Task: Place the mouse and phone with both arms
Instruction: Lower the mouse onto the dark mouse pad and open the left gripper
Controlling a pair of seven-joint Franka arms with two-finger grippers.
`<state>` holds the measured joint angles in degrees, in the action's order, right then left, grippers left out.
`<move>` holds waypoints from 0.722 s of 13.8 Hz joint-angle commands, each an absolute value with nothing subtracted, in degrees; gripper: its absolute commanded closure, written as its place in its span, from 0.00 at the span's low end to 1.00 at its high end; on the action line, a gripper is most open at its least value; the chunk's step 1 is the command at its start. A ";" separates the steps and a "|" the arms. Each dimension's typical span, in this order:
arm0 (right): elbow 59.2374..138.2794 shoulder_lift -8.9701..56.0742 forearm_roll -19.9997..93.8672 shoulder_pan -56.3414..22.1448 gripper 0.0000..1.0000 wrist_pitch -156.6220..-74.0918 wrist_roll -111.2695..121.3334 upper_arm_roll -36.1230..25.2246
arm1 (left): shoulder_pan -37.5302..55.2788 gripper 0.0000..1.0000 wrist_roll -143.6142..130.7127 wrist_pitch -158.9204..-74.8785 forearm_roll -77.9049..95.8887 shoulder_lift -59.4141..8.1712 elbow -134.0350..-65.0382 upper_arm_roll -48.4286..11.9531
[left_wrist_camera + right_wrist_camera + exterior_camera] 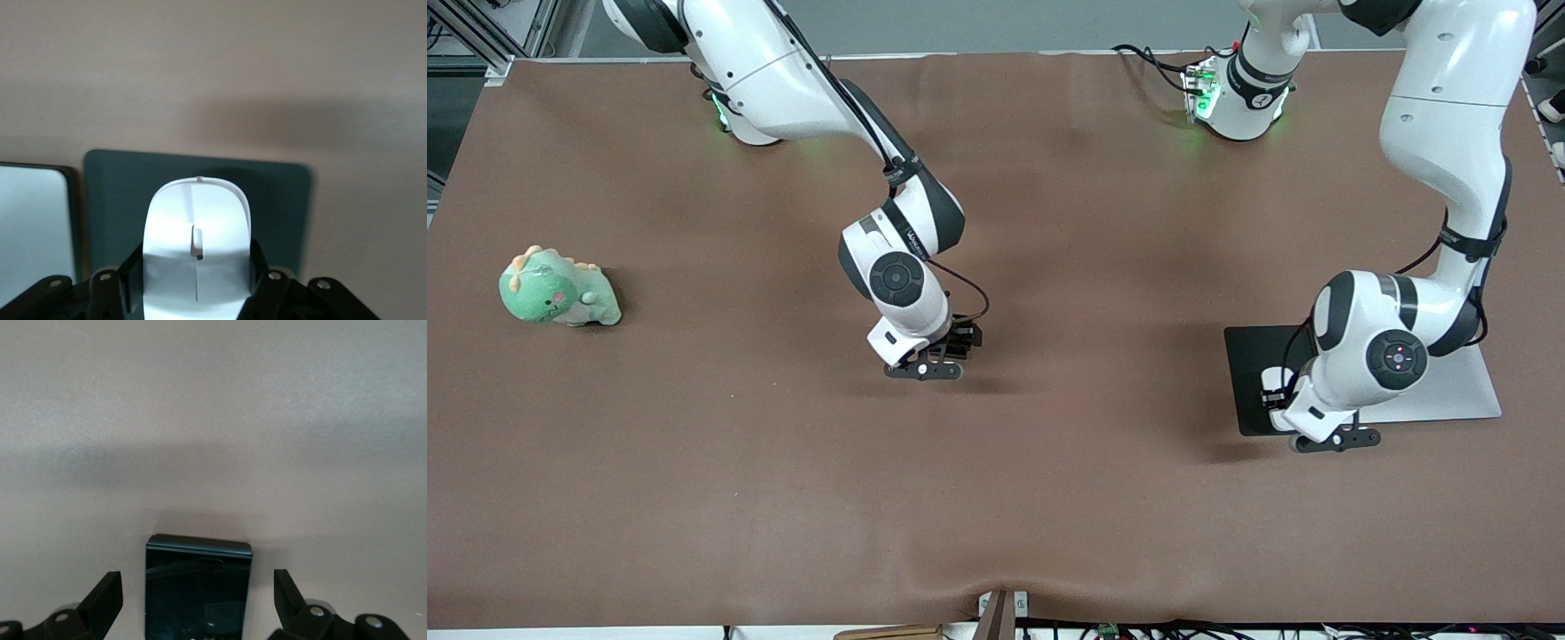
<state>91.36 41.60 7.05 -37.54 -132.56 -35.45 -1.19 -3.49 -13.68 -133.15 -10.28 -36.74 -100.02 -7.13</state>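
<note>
My right gripper grabs the phone's two long side edges next, to place the black phone [198,593] on the tabletop.
The white mouse [197,247] sits between my left gripper's [197,265] fingers, which press on both its sides. It is low over the dark grey pad [280,200]. In the front view my left gripper [1279,391] is over that pad [1249,356], and a bit of the mouse [1270,382] shows. The black phone [198,593] lies flat on the brown table between my right gripper's [197,583] open fingers, with a gap on each side. My right gripper [959,342] is low at the table's middle and hides the phone in the front view.
A closed silver laptop [1458,387] lies beside the dark pad, toward the left arm's end; it also shows in the left wrist view [33,227]. A green plush dinosaur [559,289] sits at the right arm's end of the table.
</note>
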 commanded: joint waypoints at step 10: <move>91.41 44.21 6.77 -39.55 0.00 -135.18 -38.58 -1.93 | -5.18 0.56 -12.39 -134.74 -11.78 -34.89 -105.03 -9.14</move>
<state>91.36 43.82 6.93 -38.88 -135.16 -37.54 -1.36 -4.48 -12.23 -133.77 -10.32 -36.70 -102.81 -8.88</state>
